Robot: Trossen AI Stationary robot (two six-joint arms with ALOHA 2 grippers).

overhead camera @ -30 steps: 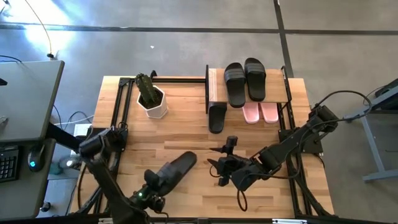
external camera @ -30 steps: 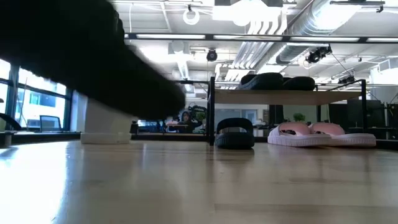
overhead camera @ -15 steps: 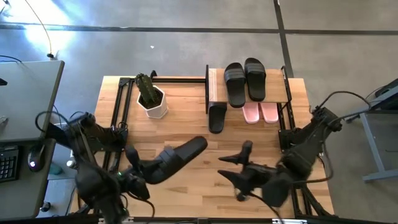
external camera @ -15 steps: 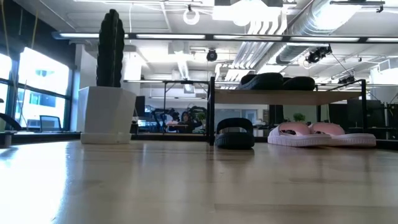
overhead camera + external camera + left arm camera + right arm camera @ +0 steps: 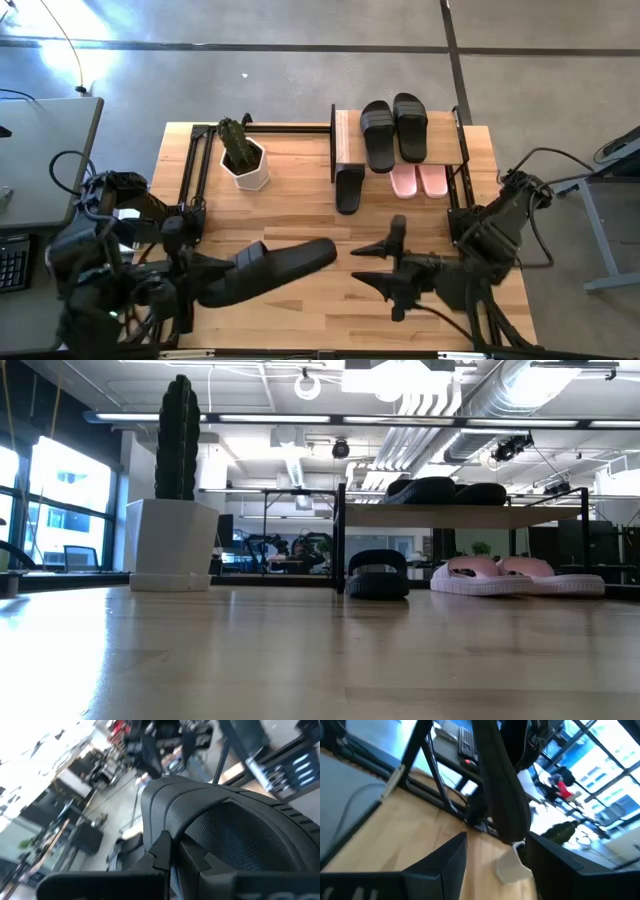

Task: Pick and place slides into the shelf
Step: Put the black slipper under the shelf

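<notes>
Next, my right gripper grabs the black slide by its loose end (image 5: 511, 822) and puts it into the shelf.
My left gripper (image 5: 207, 284) is shut on a black slide (image 5: 285, 265) and holds it in the air over the table's near left part. The same slide fills the left wrist view (image 5: 225, 820) and shows as a long dark shape in the right wrist view (image 5: 501, 785). My right gripper (image 5: 360, 265) hangs open just right of the slide's free end, with nothing between its fingers. The shelf (image 5: 345, 140) at the far right carries two black slides (image 5: 393, 130) on its top board. Two pink slides (image 5: 418, 182) lie under it, and one black slide (image 5: 350, 188) lies at its left foot. My left gripper holds the black slide by the end nearest the left arm (image 5: 190, 820), pinched between its two fingers. The fingers come about level from the table's left and lie along the slide. The slide is lifted clear of the table, and its free end (image 5: 325, 250) points toward the table's right.
A white pot with a cactus (image 5: 245, 160) stands at the far left of the wooden table (image 5: 300, 215). Black frame bars run along the table's left (image 5: 190, 190) and right (image 5: 465, 200) sides. A grey desk with a keyboard (image 5: 40, 160) stands beyond the left edge.
My left gripper has risen and drawn back toward the table's left edge, still shut on the black slide. The slide has come up clear of the table and out of the low view, and has swung nearer to level. My right gripper has risen too and stayed open.
</notes>
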